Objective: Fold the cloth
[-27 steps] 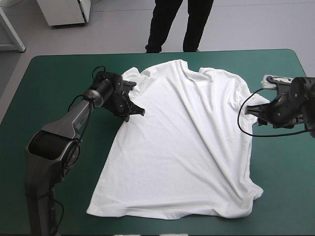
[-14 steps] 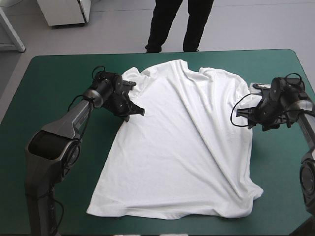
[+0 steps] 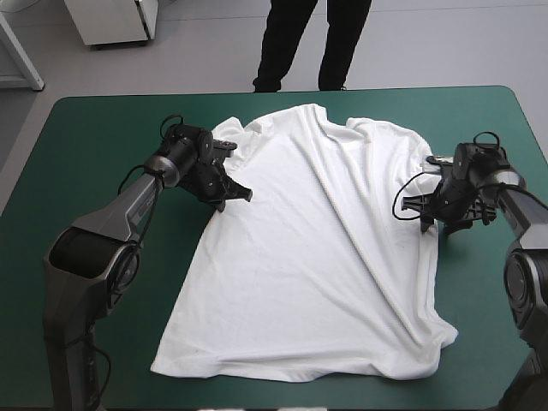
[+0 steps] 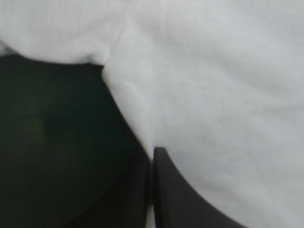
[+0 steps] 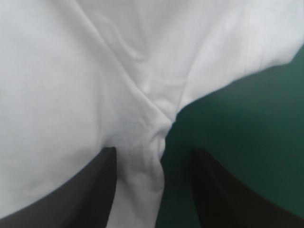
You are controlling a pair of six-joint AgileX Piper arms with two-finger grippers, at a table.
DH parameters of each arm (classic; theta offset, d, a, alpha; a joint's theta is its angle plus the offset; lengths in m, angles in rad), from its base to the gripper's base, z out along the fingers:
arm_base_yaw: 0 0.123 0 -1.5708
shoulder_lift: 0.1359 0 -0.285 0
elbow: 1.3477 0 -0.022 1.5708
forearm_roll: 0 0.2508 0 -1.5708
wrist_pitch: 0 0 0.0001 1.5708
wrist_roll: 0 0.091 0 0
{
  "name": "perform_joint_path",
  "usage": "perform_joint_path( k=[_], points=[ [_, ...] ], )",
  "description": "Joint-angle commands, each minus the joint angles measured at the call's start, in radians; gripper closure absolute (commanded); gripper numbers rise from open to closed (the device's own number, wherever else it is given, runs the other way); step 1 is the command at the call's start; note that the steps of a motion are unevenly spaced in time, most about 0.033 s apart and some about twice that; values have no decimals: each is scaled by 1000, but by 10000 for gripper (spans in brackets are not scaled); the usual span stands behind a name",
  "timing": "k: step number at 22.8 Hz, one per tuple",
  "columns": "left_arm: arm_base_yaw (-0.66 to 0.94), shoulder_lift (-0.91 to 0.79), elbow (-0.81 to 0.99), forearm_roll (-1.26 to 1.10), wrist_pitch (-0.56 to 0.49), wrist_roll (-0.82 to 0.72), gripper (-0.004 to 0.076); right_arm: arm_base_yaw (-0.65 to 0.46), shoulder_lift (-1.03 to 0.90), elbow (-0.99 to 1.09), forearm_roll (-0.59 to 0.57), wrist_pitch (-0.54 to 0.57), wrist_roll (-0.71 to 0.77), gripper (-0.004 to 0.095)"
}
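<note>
My right gripper will grab the T-shirt by its puckered underarm edge [image 3: 429, 241] next. Then it can fold the T-shirt's collar end [image 3: 336, 127] over the T-shirt's body.
The white T-shirt [image 3: 317, 257] lies spread flat on the teal-green cover, collar toward the far edge, with a long diagonal crease across it. My left gripper [image 3: 243, 194] is at the shirt's left underarm, shut on the T-shirt's edge; in the left wrist view [image 4: 152, 159] the black fingers meet with a sliver of the T-shirt [image 4: 213, 95] between them. My right gripper [image 3: 425, 219] sits at the right underarm, open. In the right wrist view [image 5: 153, 151] its fingers stand apart with the puckered T-shirt [image 5: 142, 128] edge between them.
Bare teal-green cover [image 3: 94, 154] runs along the left side, the right side [image 3: 488, 282] and the front edge. The shirt's hem lies near the front edge of the table.
The right arm has moved down, bringing its gripper to the shirt's right underarm. The left arm and the shirt have stayed still.
</note>
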Motion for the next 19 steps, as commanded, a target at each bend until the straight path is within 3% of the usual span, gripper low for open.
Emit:
perform_joint_path(
  k=[1, 4, 7, 19],
  points=[
    [1, -25, -11, -7, -42, -6, 746, 31, 2, -5, 17, 3, 1, 435],
    [1, -25, -11, -3, -40, -6, 746, 61, 3, 31, 7, 17, 41, 527],
    [1, -33, -11, -3, -26, -6, 746, 85, -14, 33, -19, 44, 45, 919],
    [1, -199, -11, 1, 6, -6, 746, 84, -177, -91, -84, 33, 49, 925]
  ],
)
